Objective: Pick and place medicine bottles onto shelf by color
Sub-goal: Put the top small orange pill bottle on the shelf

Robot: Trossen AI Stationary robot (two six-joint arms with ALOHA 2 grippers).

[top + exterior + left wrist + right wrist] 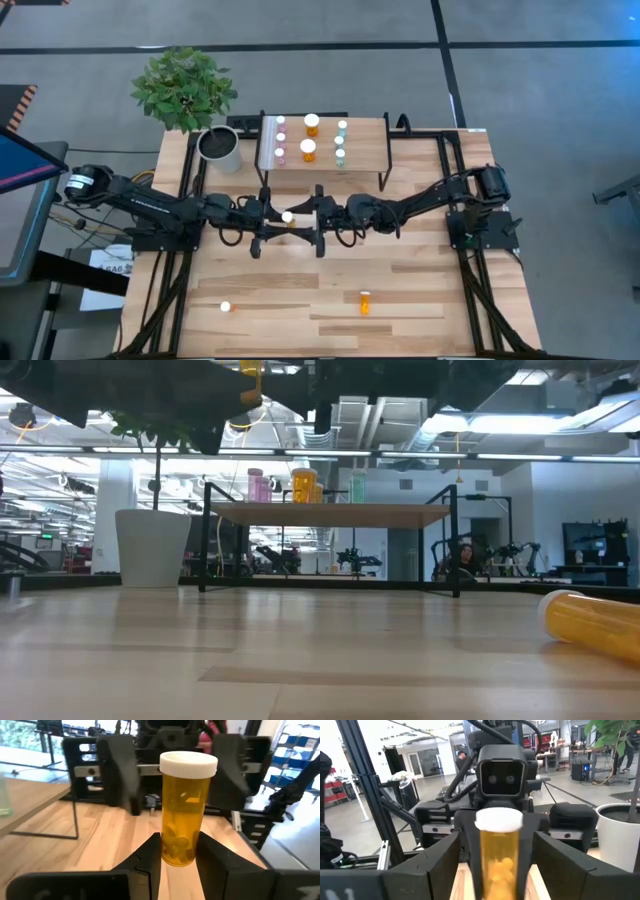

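The held orange bottle needs to go on the shelf [370, 160], so the right gripper should first grab it next by its white cap [289, 223].
An orange medicine bottle [182, 810] with a white cap hangs upright over the table's middle, and my left gripper [181, 862] is shut on it. My right gripper [500, 870] faces it from the table's right. It is open, and its fingers [120, 770] stand on either side of the bottle, apart from it. The shelf [370, 160] at the far middle carries pink [281, 122], orange [312, 124] and pale green [342, 127] bottles standing upright. Another orange bottle [364, 301] lies on its side near the front edge. A white-capped one [225, 307] stands at the front left. My left gripper pinches the bottle's lower body [175, 852] between its two fingers. The fingers lie level and come from the table's left. The bottle stands upright in the hold with its cap [188, 764] up, lifted clear of the table.
A grey-white plant pot [220, 148] with a leafy plant stands left of the shelf. Black frame rails [470, 250] run along the table's left and right sides. Bare wood lies between the arms and the front edge.
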